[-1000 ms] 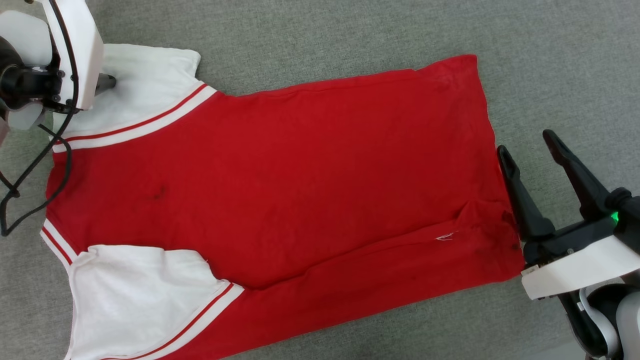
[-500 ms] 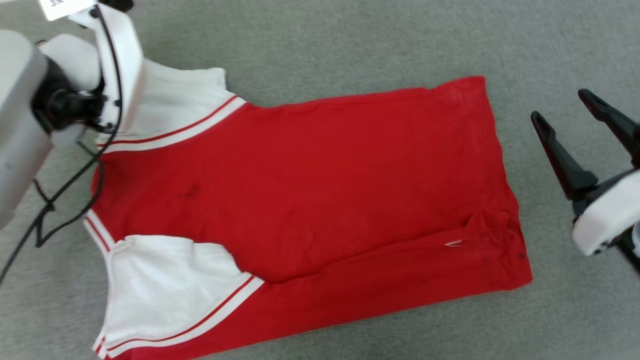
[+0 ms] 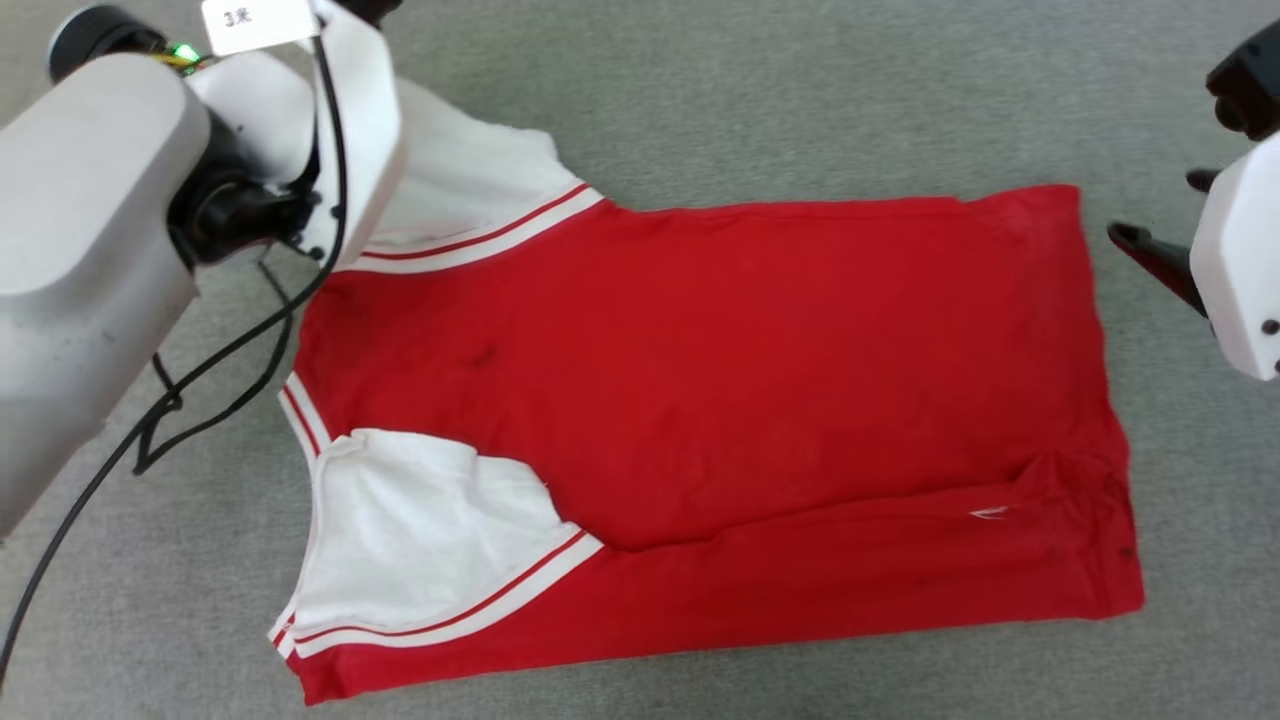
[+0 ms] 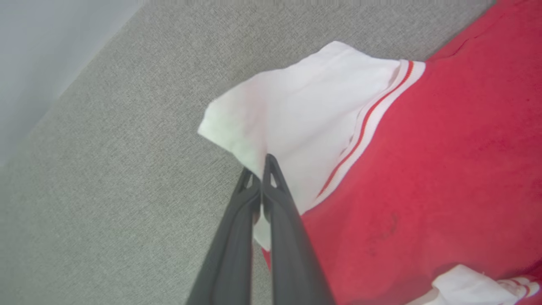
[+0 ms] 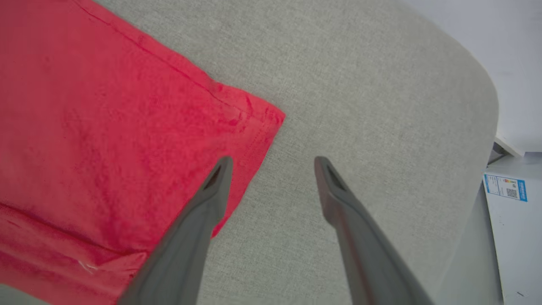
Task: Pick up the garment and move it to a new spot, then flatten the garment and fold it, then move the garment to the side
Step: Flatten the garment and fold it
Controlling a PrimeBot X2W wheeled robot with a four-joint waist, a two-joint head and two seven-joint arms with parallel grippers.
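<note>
The red body (image 3: 768,360) of the garment is lying flat on the surface, so my right gripper should pick up the garment next by its far hem corner (image 3: 1060,206), where the cloth puckers up.
The garment (image 3: 750,380) lies spread on the grey surface, red body up, with a white sleeve at the near left and another at the far left. In the left wrist view my left gripper (image 4: 260,166) is shut on the edge of the far white sleeve (image 4: 305,114), with white cloth showing between the fingers. In the head view the left arm's pale housing (image 3: 350,130) covers that grip. My right gripper (image 5: 273,163) stands open above the garment's far right hem corner (image 5: 262,118), one finger over the red cloth, the other over bare surface. Two right fingers show in the head view.
The grey padded surface (image 3: 700,100) ends in a rounded edge (image 5: 487,106) to the right of the right gripper. Beyond it stands white furniture with a blue label (image 5: 506,188). A black cable (image 3: 200,390) hangs from the left arm beside the collar.
The head camera has shifted, so the whole picture slid right. My left gripper has shut on the far sleeve. The right gripper has moved from the near hem toward the far hem corner, still open.
</note>
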